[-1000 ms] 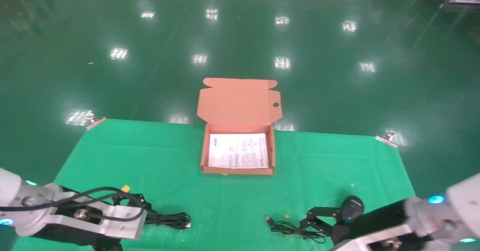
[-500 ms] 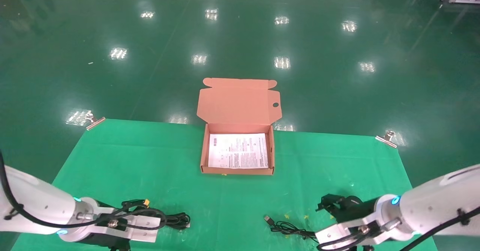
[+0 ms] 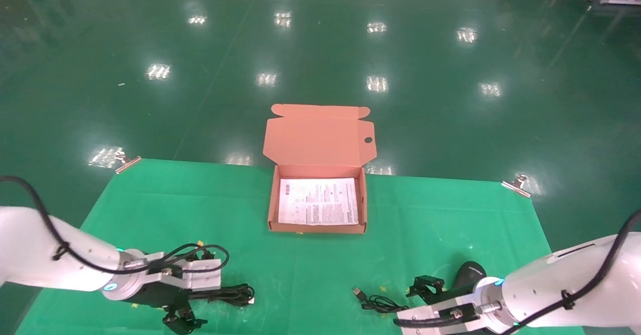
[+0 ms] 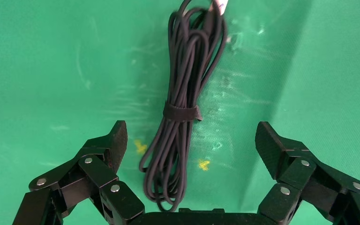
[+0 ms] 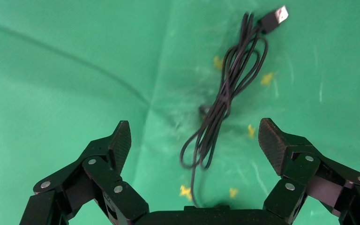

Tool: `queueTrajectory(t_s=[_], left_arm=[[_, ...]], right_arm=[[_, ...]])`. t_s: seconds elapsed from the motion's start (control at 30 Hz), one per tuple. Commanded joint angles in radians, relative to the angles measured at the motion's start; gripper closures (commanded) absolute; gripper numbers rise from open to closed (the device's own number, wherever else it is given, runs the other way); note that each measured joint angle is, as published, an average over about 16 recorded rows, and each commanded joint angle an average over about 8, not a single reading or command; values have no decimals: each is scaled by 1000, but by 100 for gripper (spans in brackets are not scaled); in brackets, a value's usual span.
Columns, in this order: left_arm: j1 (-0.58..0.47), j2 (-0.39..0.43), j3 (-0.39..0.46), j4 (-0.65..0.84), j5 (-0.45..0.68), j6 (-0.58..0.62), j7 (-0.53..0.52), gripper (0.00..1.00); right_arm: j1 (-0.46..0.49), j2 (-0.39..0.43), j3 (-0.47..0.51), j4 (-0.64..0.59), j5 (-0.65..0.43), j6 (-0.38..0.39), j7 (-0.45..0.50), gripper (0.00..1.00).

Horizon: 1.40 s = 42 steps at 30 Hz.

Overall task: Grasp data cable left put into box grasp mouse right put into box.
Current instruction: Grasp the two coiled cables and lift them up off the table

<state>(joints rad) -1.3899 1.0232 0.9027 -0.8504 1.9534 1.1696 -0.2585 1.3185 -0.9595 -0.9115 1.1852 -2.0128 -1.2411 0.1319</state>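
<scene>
Next, my left gripper grabs the data cable near its middle [image 3: 217, 294], just beside the strap, since the cable's long loops fan out at both ends.
The data cable [image 4: 183, 112], a black bundle bound by a strap at its middle, lies on the green cloth at the near left [image 3: 235, 293]. My left gripper [image 4: 192, 136] is open and low over it, a finger on each side of the bundle's near end [image 3: 188, 305]. The black mouse [image 3: 470, 274] sits at the near right, its thin cord [image 5: 220, 108] running left to a USB plug [image 3: 357, 291]. My right gripper [image 5: 194, 132] hangs open over the cord, just left of the mouse [image 3: 418, 297]. The orange box [image 3: 273, 202] stands open at the table's far middle.
A white leaflet [image 3: 318, 201] lies flat in the box, and the lid [image 3: 319, 137] stands up behind it. Metal clips [image 3: 516, 184] hold the cloth at the far corners. Small yellow marks [image 5: 266, 78] dot the cloth around the cord.
Both arms have turned inward and lowered. The left gripper now straddles the data cable's near end. The right gripper has shifted left off the mouse and over its cord.
</scene>
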Motion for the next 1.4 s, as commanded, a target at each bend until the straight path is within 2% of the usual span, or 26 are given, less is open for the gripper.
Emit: queueTrajectory(t_s=[0.03,0.43,0.47,0.7,0.73,1.4], left_arm=[[-8,22,-6,68,-8,-17,7,0],[-54,89,-24,308,-40,-74,140,0],[-57,92,-24,321,-40,-78,151,3],[-77,112,-19,385,-30,-98,200,91],[-78,114,-19,389,-30,-99,202,100],[-71,106,-18,364,-30,-92,190,100]], right_arm=[[3,-23,0,-36,1,8,6,0],[19,-118,-15,-223,-11,52,-44,0],[19,-123,-16,-235,-15,60,-47,5],[22,-146,-17,-290,-40,107,-48,91],[22,-148,-17,-293,-42,110,-48,99],[21,-140,-16,-275,-35,97,-47,100]])
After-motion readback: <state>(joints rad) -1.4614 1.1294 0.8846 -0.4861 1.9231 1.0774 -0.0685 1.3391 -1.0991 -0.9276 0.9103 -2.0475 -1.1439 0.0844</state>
